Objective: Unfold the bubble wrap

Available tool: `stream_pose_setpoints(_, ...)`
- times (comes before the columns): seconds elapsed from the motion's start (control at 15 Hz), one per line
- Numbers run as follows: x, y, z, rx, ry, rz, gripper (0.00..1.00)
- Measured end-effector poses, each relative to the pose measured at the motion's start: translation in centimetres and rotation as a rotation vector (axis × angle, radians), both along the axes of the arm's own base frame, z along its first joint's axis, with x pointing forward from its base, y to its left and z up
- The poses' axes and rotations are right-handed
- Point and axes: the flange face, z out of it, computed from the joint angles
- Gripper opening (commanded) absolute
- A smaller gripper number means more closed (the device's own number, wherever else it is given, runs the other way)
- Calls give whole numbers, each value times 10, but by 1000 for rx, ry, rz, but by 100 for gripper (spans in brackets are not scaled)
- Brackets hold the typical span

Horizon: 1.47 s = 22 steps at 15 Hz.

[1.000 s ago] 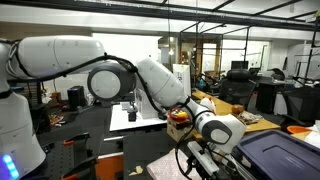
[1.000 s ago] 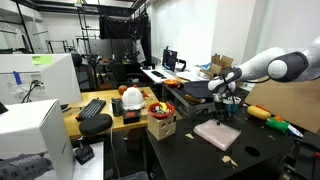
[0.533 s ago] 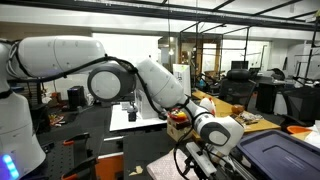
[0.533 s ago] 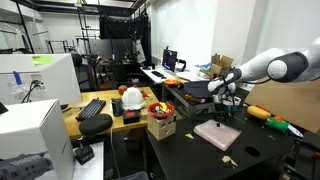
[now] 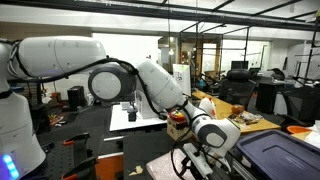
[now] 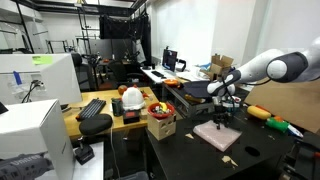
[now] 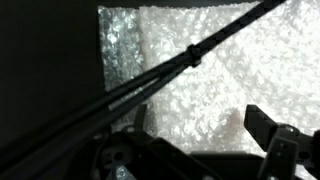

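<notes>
The bubble wrap still needs to be unfolded. My gripper should next pinch only the upper layer of the bubble wrap [image 6: 217, 135] near its loose edge and leave the layer beneath on the tabletop.
The bubble wrap [image 6: 217, 135] is a pale, bumpy sheet lying flat on the dark table in an exterior view. It fills most of the wrist view [image 7: 220, 60], with its left edge against the dark tabletop. Part of it shows under the arm in an exterior view [image 5: 158, 168]. My gripper [image 6: 221, 118] hangs just above the sheet, pointing down. In the wrist view my gripper [image 7: 200, 125] is open, its two dark fingers standing apart over the wrap with nothing between them. A dark cable crosses the wrist view diagonally.
A dark blue-grey bin lid [image 5: 278, 155] sits beside the arm. A box topped by a red bowl of small items stands at the table's edge, with a keyboard [image 6: 92, 107] and a white helmet [image 6: 131, 98] on the wooden desk behind. A green object [image 6: 278, 124] lies past the wrap.
My gripper has come down and slightly sideways toward the bubble wrap. The wrap has not moved.
</notes>
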Motion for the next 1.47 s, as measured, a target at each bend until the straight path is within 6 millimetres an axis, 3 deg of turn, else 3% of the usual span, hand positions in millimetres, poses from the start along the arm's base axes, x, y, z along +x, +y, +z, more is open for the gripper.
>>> stream_pose_setpoints(0.07, 0, 0, 0, 0, 0, 0, 70)
stream_pose_setpoints(0.53, -1, -6, 1, -3, -2, -9, 16)
stream_pose_setpoints(0.73, -1, -8, 4, -5, -4, -15, 0)
stream_pose_setpoints(1.0, 1, -15, 10, -30, -4, -50, 1)
stream_pose_setpoints(1.47, 3, -61, 43, -171, -6, -173, 1)
